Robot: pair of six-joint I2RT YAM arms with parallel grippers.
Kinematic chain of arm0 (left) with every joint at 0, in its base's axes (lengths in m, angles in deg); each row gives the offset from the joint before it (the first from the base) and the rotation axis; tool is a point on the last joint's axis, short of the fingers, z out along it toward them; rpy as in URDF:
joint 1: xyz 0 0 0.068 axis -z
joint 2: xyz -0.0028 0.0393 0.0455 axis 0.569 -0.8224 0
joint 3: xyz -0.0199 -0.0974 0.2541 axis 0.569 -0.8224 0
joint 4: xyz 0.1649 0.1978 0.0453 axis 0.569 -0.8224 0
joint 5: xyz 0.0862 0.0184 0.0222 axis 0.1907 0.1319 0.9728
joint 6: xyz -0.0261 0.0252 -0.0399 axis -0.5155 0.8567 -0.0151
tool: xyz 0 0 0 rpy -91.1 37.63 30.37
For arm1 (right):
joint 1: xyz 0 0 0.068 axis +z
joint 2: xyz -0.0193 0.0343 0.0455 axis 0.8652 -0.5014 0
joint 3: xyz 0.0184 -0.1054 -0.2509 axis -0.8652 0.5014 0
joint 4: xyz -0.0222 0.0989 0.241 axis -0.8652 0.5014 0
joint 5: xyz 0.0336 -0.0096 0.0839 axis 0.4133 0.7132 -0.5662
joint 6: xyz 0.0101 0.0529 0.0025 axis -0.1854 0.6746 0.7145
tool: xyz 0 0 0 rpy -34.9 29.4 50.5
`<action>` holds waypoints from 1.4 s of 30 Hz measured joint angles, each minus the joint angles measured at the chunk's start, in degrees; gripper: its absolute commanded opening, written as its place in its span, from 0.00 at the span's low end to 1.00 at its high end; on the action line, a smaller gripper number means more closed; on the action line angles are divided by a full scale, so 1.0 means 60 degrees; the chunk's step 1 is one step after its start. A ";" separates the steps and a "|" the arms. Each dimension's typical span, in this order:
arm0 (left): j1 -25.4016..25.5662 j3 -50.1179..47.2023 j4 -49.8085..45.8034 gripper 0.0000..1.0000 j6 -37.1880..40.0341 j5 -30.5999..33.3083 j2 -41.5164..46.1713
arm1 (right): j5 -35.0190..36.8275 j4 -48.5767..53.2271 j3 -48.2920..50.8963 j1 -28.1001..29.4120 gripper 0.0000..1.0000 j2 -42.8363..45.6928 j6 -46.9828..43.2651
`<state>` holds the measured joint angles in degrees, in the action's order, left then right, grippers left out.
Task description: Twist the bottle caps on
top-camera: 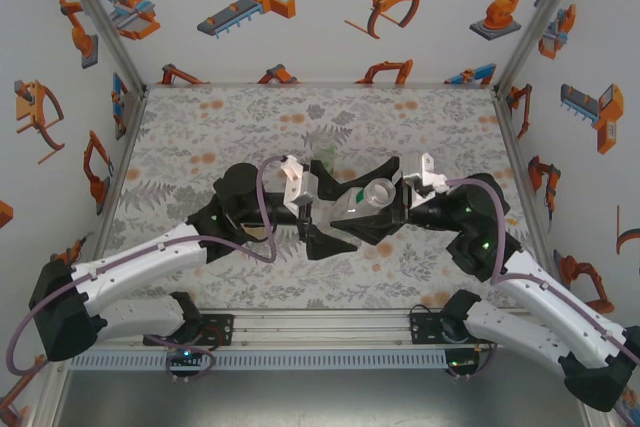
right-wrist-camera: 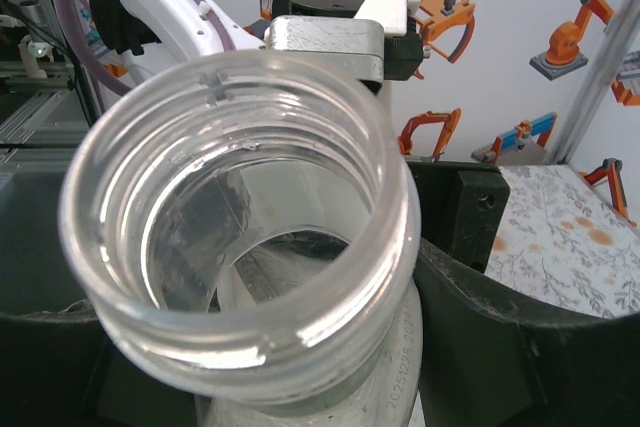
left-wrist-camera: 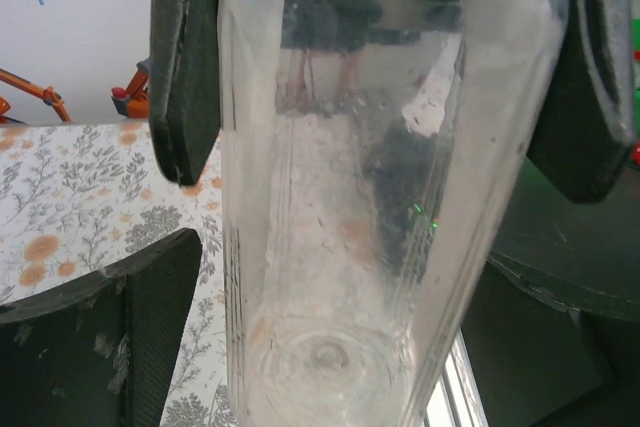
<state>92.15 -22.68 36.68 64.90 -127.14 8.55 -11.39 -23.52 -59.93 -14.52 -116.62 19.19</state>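
Observation:
I will grab the slim colourless bottle by its base [top-camera: 337,219] [left-wrist-camera: 332,341] with my left gripper next. The bottle's threaded opening then stays free, so the cap can be screwed on.
A slim colourless bottle [top-camera: 378,192] hangs above the middle of the mat, its open threaded mouth [right-wrist-camera: 240,217] uncapped. My right gripper [top-camera: 388,209] is shut on the bottle just below the neck, a dark finger [right-wrist-camera: 520,347] on each side. My left gripper [left-wrist-camera: 340,347] stands open around the bottle's base [left-wrist-camera: 325,357], with mat showing between its left finger [left-wrist-camera: 110,337] and the bottle wall. A short green-tinted bottle [top-camera: 323,153] stands on the mat just behind the grippers. The bottle caps are hidden.
The flower-printed mat [top-camera: 200,137] is ringed by white walls with orange robot pictures. An aluminium rail [top-camera: 320,332] runs along the near edge between the two arm bases.

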 measured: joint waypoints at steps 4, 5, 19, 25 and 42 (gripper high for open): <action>0.0127 0.0135 0.0120 0.91 0.0000 0.0062 -0.0109 | 0.0029 -0.0175 0.0066 0.0000 0.40 -0.0004 0.0047; 0.0164 0.0168 0.0138 0.90 0.0000 0.0069 -0.0124 | 0.0029 -0.0233 0.0069 0.0000 0.40 -0.0011 0.0062; 0.0321 0.0350 0.0255 0.60 0.0000 0.0095 -0.0357 | 0.0058 -0.0415 0.0215 0.0000 0.40 -0.0029 0.0066; 0.0357 0.0350 0.0273 0.51 0.0058 0.0066 -0.0368 | 0.0073 -0.0401 0.0222 0.0000 0.42 0.0007 0.0160; -0.0484 0.0321 -0.1956 0.18 0.1188 0.2116 0.1610 | 0.3133 0.1796 0.0368 0.0000 0.86 0.1657 -0.0849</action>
<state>89.24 -20.76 24.94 72.02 -114.44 18.21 7.41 -12.74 -57.73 -14.52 -106.67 14.10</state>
